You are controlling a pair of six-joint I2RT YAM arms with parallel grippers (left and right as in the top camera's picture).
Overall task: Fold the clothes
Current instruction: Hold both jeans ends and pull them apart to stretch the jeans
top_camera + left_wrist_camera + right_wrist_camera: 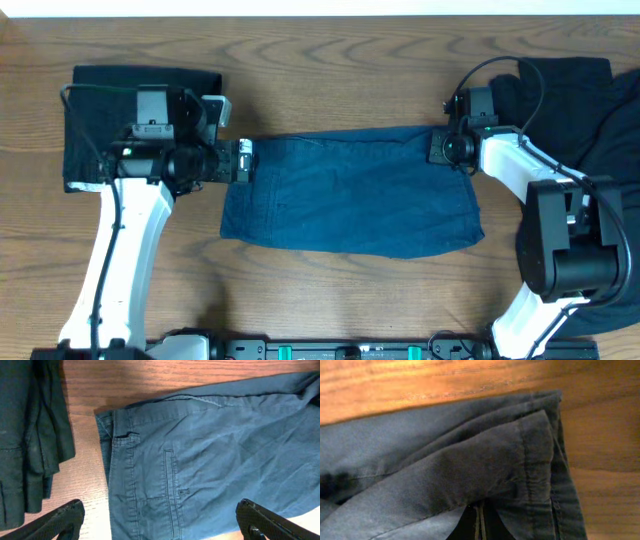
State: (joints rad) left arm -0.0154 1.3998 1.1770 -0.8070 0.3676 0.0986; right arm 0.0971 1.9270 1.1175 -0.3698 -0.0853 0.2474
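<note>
I will next grab their far waistband corner (259, 145) with my left gripper, to pull the two ends of the trousers (350, 195) apart and stretch them. The waistband corner is opposite my right gripper, which is near the trousers' hem.
A pair of blue trousers (350, 195) lies folded flat across the middle of the table. My left gripper (243, 160) is open over the waistband end; in the left wrist view its fingers (162, 527) straddle the waistband and back pocket (170, 480) without holding them. My right gripper (445, 147) is at the far right corner of the trousers. In the right wrist view its fingers (480, 525) are closed together on a raised fold of the blue cloth near the hem (535, 460).
A folded black garment (100, 110) lies at the back left under my left arm, and it also shows in the left wrist view (30, 435). A pile of black clothes (590, 100) lies at the right, reaching the table's right edge.
</note>
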